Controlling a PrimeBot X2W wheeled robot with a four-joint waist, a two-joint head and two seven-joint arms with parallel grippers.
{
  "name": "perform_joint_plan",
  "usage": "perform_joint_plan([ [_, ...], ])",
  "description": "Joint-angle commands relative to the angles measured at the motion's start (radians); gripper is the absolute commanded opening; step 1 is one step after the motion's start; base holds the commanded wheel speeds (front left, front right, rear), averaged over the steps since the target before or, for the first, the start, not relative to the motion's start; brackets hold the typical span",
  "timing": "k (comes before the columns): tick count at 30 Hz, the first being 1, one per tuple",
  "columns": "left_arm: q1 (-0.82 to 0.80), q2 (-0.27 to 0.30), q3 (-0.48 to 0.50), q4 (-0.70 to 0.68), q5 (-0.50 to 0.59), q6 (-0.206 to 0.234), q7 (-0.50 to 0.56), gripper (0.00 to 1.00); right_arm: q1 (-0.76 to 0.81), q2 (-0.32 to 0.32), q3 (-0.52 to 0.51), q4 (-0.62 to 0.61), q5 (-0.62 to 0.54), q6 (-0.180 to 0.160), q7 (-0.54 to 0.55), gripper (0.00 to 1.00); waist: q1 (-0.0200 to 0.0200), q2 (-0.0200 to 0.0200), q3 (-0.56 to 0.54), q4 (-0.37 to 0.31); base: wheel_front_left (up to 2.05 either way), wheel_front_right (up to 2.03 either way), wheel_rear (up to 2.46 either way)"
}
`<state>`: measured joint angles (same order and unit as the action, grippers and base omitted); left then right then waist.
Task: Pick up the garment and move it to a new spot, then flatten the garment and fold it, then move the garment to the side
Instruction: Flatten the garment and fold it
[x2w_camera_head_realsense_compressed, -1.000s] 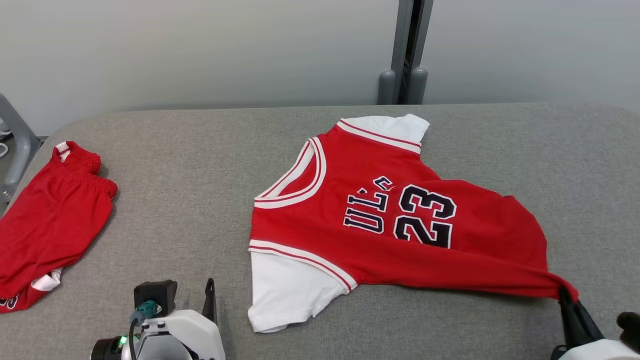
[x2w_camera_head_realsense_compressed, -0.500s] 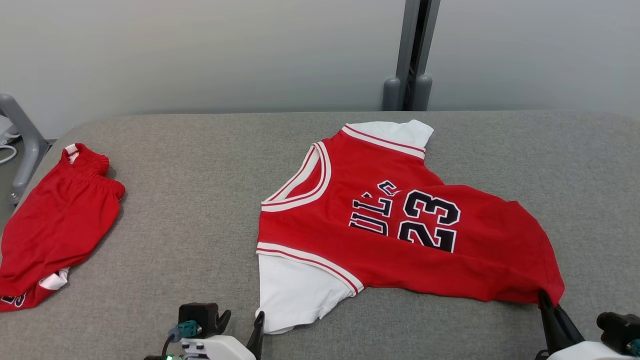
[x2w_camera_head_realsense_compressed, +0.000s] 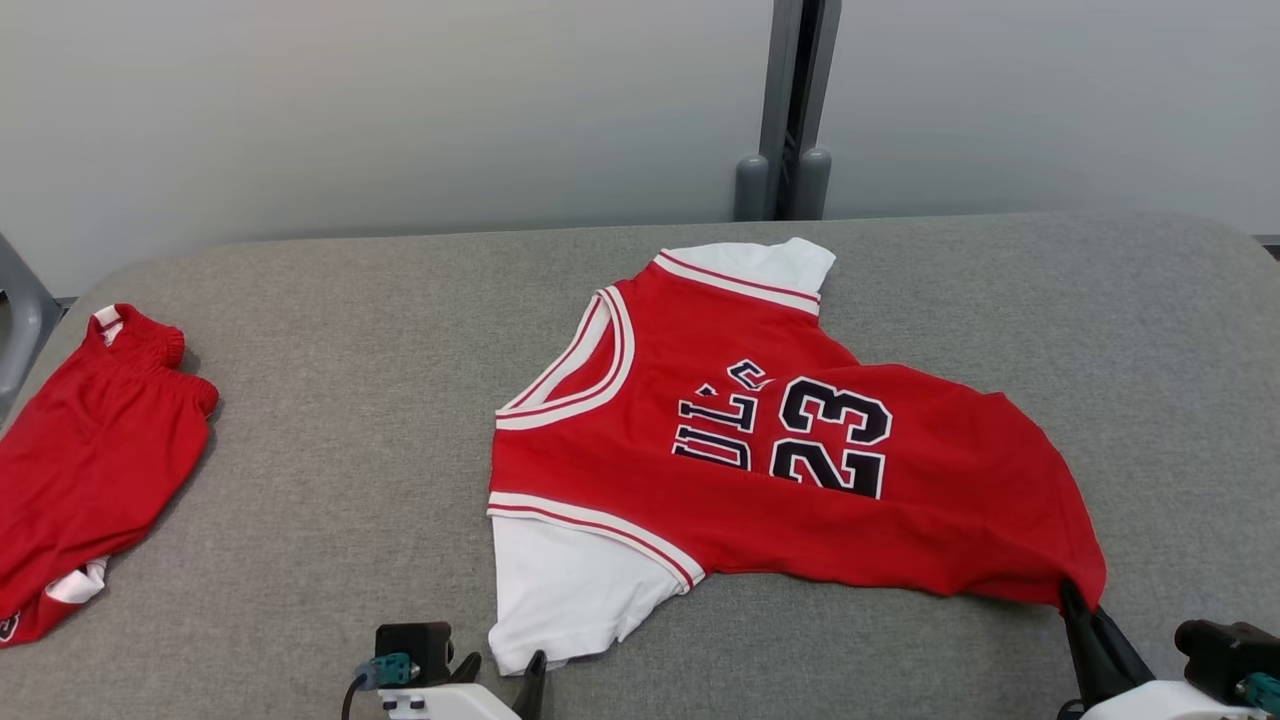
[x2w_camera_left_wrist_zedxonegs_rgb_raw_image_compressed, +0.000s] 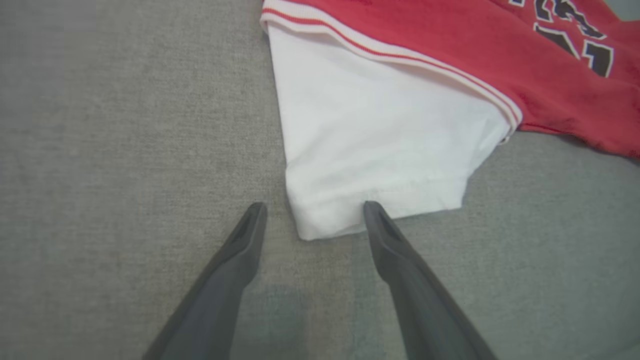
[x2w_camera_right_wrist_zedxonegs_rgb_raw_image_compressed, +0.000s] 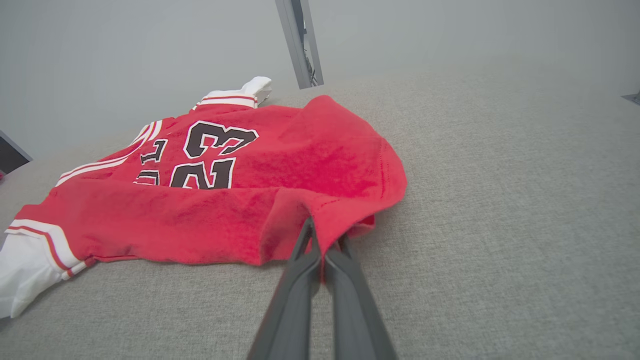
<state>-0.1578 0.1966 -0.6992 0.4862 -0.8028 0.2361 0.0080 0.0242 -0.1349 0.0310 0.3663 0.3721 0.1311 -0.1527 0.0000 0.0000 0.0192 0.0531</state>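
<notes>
My left gripper grabs the garment by the near white sleeve's hem (x2w_camera_head_realsense_compressed: 518, 658) next, because that loose hem offers a pinch while the garment's red body (x2w_camera_head_realsense_compressed: 768, 480) is still partly folded over and needs to be spread flat.
The garment (x2w_camera_head_realsense_compressed: 780, 450) is a red jersey with white sleeves and a black 23, lying spread on the grey padded table (x2w_camera_head_realsense_compressed: 350, 400). My right gripper (x2w_camera_head_realsense_compressed: 1068, 592) is shut on the jersey's near right hem corner, and in the right wrist view the red cloth (x2w_camera_right_wrist_zedxonegs_rgb_raw_image_compressed: 250, 190) bunches over the closed fingertips (x2w_camera_right_wrist_zedxonegs_rgb_raw_image_compressed: 306, 235). My left gripper (x2w_camera_head_realsense_compressed: 505, 665) is open at the near white sleeve (x2w_camera_left_wrist_zedxonegs_rgb_raw_image_compressed: 370, 150). In the left wrist view the left gripper (x2w_camera_left_wrist_zedxonegs_rgb_raw_image_compressed: 313, 206) straddles that sleeve's corner, one finger beside the cloth and one at its hem.
Red shorts (x2w_camera_head_realsense_compressed: 90, 470) lie at the table's far left edge. A grey post (x2w_camera_head_realsense_compressed: 785, 110) stands behind the table against the pale wall. Bare grey padding lies between the shorts and the jersey, and to the jersey's right.
The head camera has shifted. My left gripper moved right to the white sleeve's corner. My right gripper carried the hem corner inward, so the stretched point of cloth has slackened.
</notes>
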Motion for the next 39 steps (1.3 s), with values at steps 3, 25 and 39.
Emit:
perform_joint_plan([
  [3,-0.019,-0.001,0.012,0.028,-0.009,0.009,-0.009,1.00,-0.002,-0.009,0.005,-0.008,0.000,-0.001,0.004,0.00,0.0000,0.0000,0.003,-0.009,0.00,0.00,0.00],
  [25,-0.026,-0.007,0.063,-0.039,-0.114,-0.117,-0.025,0.00,-0.023,-0.012,0.004,-0.009,-0.002,-0.001,-0.008,0.00,0.0000,0.0000,0.013,-0.006,0.00,0.00,0.00],
  [39,-0.093,0.023,0.183,-0.469,-0.261,-0.189,0.017,0.00,-0.160,-0.078,0.047,-0.173,0.013,-0.001,0.094,0.00,0.0000,0.0000,-0.022,-0.067,0.00,0.00,0.00],
])
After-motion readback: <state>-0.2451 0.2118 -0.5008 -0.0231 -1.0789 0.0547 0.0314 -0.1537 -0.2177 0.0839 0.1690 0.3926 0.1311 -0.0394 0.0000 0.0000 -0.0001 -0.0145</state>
